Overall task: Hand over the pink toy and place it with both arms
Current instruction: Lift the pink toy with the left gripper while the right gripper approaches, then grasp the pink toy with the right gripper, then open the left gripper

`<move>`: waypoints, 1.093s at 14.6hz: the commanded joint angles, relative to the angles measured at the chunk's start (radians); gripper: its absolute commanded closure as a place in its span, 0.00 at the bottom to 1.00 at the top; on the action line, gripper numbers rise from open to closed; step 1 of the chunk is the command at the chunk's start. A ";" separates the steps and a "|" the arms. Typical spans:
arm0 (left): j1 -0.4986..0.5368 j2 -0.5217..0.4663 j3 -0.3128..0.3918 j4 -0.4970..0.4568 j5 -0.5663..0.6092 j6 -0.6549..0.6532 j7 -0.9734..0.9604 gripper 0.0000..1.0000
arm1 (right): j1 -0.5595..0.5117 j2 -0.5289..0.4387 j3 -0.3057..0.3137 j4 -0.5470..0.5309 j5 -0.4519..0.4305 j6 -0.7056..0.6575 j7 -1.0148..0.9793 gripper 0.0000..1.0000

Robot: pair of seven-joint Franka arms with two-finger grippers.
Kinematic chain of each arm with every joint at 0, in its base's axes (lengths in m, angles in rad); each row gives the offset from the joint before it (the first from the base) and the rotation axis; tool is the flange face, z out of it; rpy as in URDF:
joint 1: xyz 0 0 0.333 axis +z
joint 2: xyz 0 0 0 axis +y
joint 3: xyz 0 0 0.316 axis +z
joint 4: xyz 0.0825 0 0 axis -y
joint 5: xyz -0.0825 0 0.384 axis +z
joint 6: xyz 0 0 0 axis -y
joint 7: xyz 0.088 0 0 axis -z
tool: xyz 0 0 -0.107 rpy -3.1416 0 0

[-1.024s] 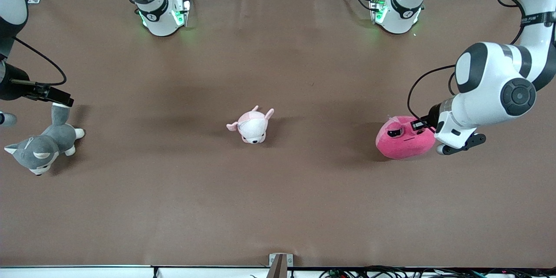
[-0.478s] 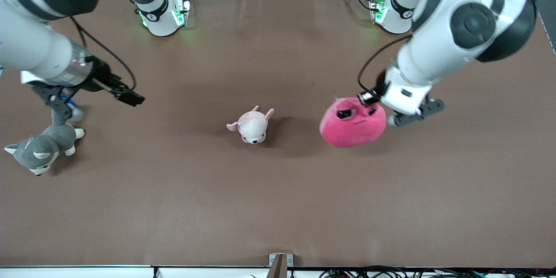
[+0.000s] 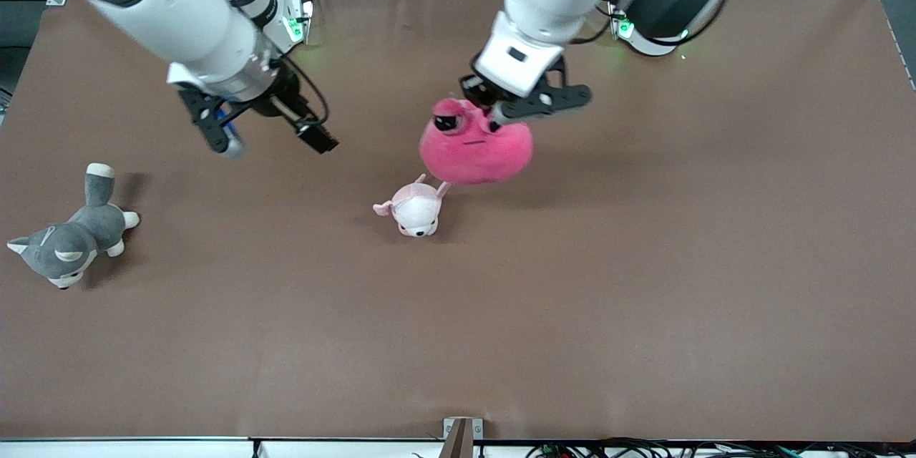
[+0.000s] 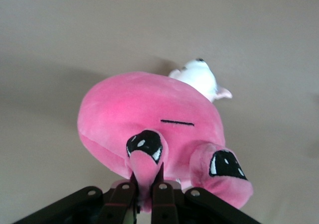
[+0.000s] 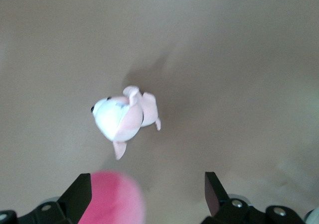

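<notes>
I will grab the pink toy next with my right gripper by its free eye flap. Then I will take it over for placing.
The pink toy, a round hot-pink plush with black angry eyes, hangs in the air from my left gripper. That gripper is shut on one of its top flaps. In the left wrist view the fingers pinch the flap of the toy, with the left gripper closed on it. The toy hangs just above the small pale pink plush. My right gripper is open and empty, raised over the table toward the right arm's end. In the right wrist view the right gripper is spread wide, with the toy's edge by one finger.
A small pale pink-and-white plush animal lies at the table's middle; it also shows in the right wrist view and the left wrist view. A grey plush animal lies near the right arm's end of the brown table.
My left arm has lifted the pink toy off the table and carried it to over the middle. My right arm has risen and swung from the grey plush toward the middle.
</notes>
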 commanded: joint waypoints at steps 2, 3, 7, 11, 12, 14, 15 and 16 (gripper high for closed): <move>-0.075 0.042 0.011 0.042 0.003 0.028 -0.041 0.90 | 0.085 0.010 -0.012 0.003 0.013 0.042 0.139 0.00; -0.086 0.050 0.011 0.042 0.005 0.030 -0.044 0.90 | 0.097 0.016 -0.012 0.000 0.013 0.049 0.159 0.01; -0.110 0.063 0.011 0.042 0.019 0.030 -0.060 0.90 | 0.131 0.033 -0.012 -0.010 0.012 0.063 0.176 0.05; -0.109 0.062 0.011 0.042 0.017 0.030 -0.063 0.90 | 0.171 0.037 -0.012 -0.038 0.012 0.109 0.239 0.05; -0.109 0.062 0.011 0.044 0.017 0.031 -0.063 0.90 | 0.178 0.037 -0.012 -0.041 0.012 0.108 0.239 0.05; -0.109 0.063 0.011 0.044 0.019 0.034 -0.063 0.90 | 0.195 0.037 -0.012 -0.053 0.012 0.108 0.256 0.05; -0.109 0.063 0.011 0.044 0.017 0.035 -0.063 0.90 | 0.204 0.037 -0.012 -0.053 0.012 0.109 0.270 0.06; -0.107 0.062 0.011 0.044 0.019 0.035 -0.063 0.90 | 0.209 0.037 -0.012 -0.056 0.012 0.108 0.270 0.15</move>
